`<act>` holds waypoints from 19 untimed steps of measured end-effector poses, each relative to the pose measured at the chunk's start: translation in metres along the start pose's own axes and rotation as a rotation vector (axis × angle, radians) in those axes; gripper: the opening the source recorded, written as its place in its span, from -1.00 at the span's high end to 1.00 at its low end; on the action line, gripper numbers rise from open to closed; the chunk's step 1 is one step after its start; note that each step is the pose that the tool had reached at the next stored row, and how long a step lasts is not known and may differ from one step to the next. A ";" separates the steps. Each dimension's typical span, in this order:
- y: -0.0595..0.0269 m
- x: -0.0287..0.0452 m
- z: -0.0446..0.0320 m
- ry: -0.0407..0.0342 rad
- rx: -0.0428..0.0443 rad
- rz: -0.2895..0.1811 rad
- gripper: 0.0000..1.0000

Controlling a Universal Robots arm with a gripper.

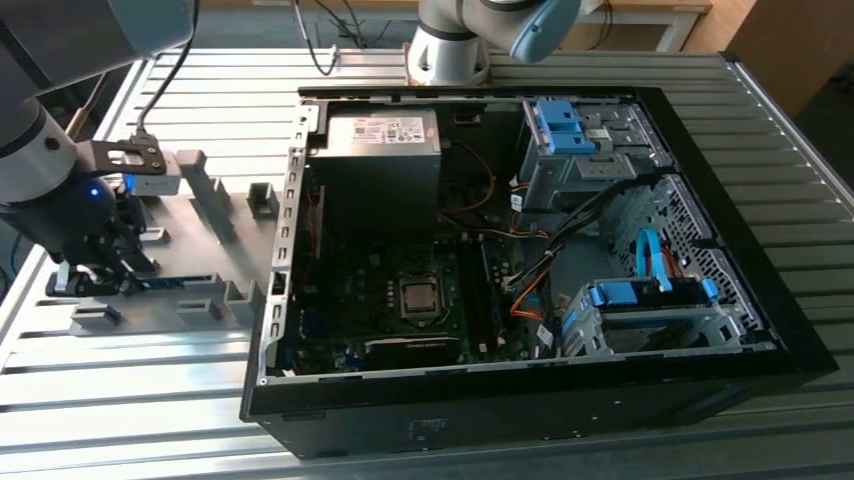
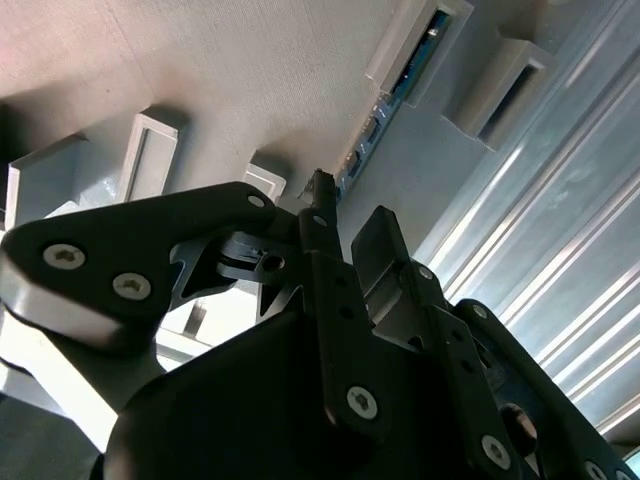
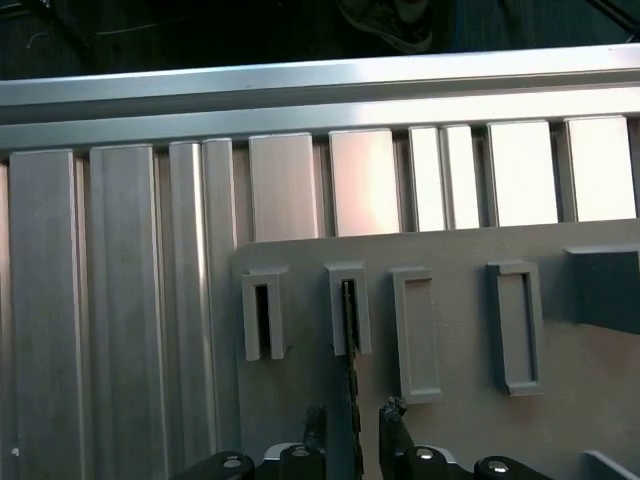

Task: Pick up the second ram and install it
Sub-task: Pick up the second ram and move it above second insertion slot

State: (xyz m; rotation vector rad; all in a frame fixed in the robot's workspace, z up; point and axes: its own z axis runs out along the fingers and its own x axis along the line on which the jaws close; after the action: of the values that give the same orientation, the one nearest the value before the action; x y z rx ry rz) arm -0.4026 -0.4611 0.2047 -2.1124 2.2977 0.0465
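I should next grab the second ram by its exposed middle point(image 3: 357, 440) between the two holders to install it, as the grey slots' sides hug both ends.
The second ram point(image 3: 349, 330) stands on edge in a slot of the grey holder tray point(image 3: 460, 330), seen as a thin dark strip in the first wrist view. In the second wrist view its blue edge point(image 2: 400, 85) runs between two grey posts. My gripper point(image 3: 352, 418) is low over the tray with one fingertip on each side of the stick and small gaps showing, so it is open. In the exterior view the gripper point(image 1: 100, 280) sits at the tray's near left end, with the ram point(image 1: 171, 281) stretching toward the exterior view's right.
The open computer case point(image 1: 747, 330) lies to the exterior view's right of the tray, with the motherboard point(image 1: 400, 300) exposed inside and cables beside it. A second arm's base point(image 1: 447, 45) stands behind the case. Everything rests on a ribbed metal table point(image 1: 134, 400).
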 end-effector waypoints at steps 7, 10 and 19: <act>0.0002 0.0003 0.0062 0.0001 0.0010 -0.025 0.32; 0.0002 0.0003 0.0086 0.0002 0.0009 -0.025 0.34; 0.0008 0.0005 0.0141 -0.0007 0.0008 -0.027 0.47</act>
State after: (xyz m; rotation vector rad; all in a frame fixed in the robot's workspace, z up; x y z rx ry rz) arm -0.4035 -0.4610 0.1905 -2.1421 2.2681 0.0458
